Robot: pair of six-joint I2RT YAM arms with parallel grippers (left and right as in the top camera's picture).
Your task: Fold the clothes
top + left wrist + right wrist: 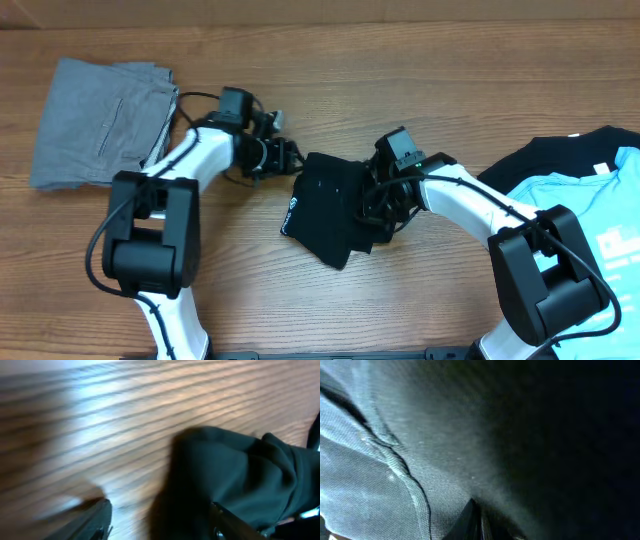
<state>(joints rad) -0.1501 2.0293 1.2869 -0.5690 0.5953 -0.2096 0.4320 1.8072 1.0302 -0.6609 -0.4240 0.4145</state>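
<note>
I need to stack the black garment there, kept folded, so next I need to grab it by its corner nearest the folded grey garment with my left gripper.
A black garment [322,208] lies partly folded in the middle of the wooden table. My left gripper [284,156] is at its upper left corner. In the blurred left wrist view its fingers [160,512] are spread wide, with the edge of the black cloth [240,475] between them. My right gripper [385,205] is on the garment's right side, where the cloth bunches up. In the right wrist view the cloth [470,435] fills the frame and the fingers [475,522] are pressed together in it.
A folded grey garment [95,120] lies at the back left. A pile with a black shirt [560,160] and a light blue shirt [590,215] sits at the right edge. Bare wood [400,80] runs along the back.
</note>
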